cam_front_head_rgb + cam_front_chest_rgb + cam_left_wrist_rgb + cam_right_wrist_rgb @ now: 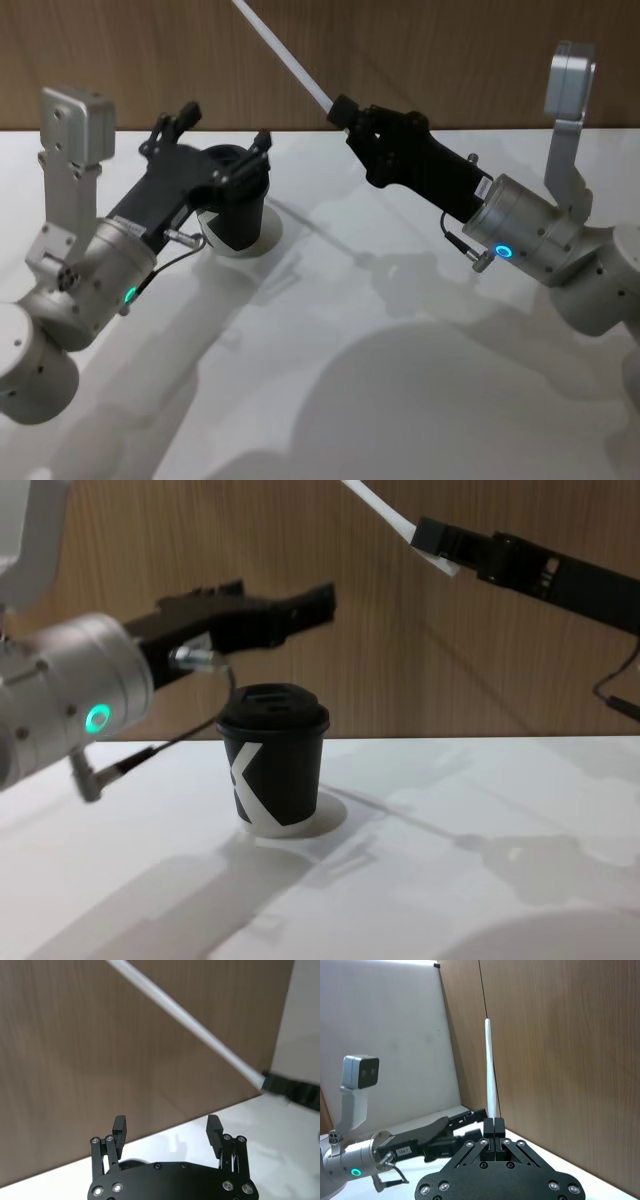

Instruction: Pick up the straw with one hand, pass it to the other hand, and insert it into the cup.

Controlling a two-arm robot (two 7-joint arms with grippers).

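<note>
I should grab the straw near its middle (284, 56) (491, 1068) with my left gripper next, because the straw sticks out long from my right gripper's fingers.
My right gripper (342, 112) is shut on the straw (285, 52), a thin white tube slanting up and to the left, high above the table. The right wrist view has the straw (491, 1070) rising from the closed fingertips (493, 1124). The black lidded cup (275, 760) with a white mark stands upright on the table. My left gripper (225, 128) hovers open just above the cup (240, 228) and hides part of it. Nothing lies between the fingers of the left gripper (167, 1127). The straw (190, 1022) passes well above them.
The white table (400, 380) stretches toward me from the cup. A brown wooden wall (450, 50) closes off the far side right behind both grippers. A dark cable (165, 745) hangs from the left wrist beside the cup.
</note>
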